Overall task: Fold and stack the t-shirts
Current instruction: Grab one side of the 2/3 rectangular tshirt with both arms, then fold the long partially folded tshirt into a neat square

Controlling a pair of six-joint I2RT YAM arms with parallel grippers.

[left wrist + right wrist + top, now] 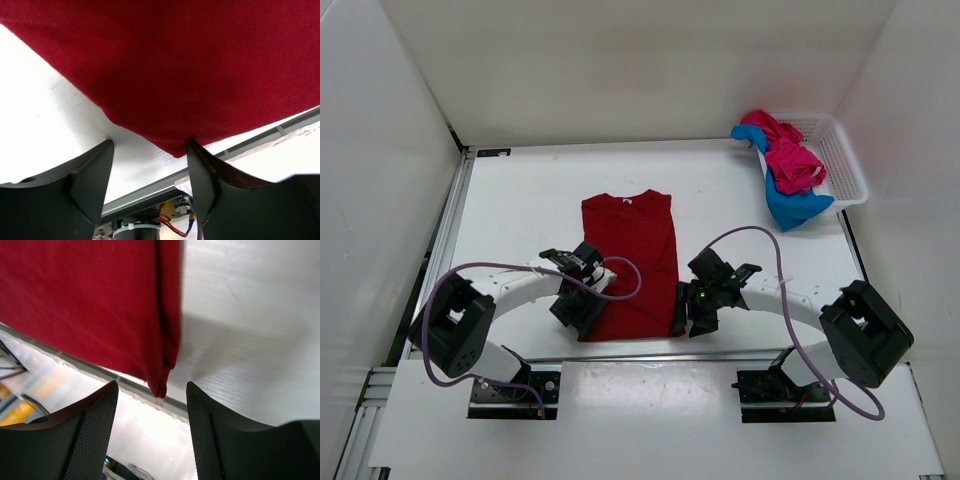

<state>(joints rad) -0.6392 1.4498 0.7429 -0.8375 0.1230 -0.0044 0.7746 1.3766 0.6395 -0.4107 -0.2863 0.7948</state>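
My left gripper is ready to close on the corner: the red t-shirt's corner (pixel 173 148) lies between both fingers, and its hem (pixel 212 139) is dented at one finger.
A dark red t-shirt (pixel 630 250) lies flat in the middle of the table as a long narrow rectangle, collar at the far end. My left gripper (pixel 576 314) is open at its near left corner. In the left wrist view that corner of the red t-shirt (pixel 190 65) points down between the open fingers (pixel 90 175), close to the right one. My right gripper (pixel 688 316) is open at the near right corner. There the folded edge of the red t-shirt (pixel 90 305) hangs loose between the fingertips (pixel 95 420). A pink t-shirt (pixel 790 155) and a blue t-shirt (pixel 792 206) lie bunched at the back right.
A white mesh basket (pixel 845 165) stands at the back right corner, with the pink and blue shirts spilling over its left rim. White walls enclose the table on three sides. A metal rail (pixel 250 142) runs along the table's near edge, just below the shirt's hem.
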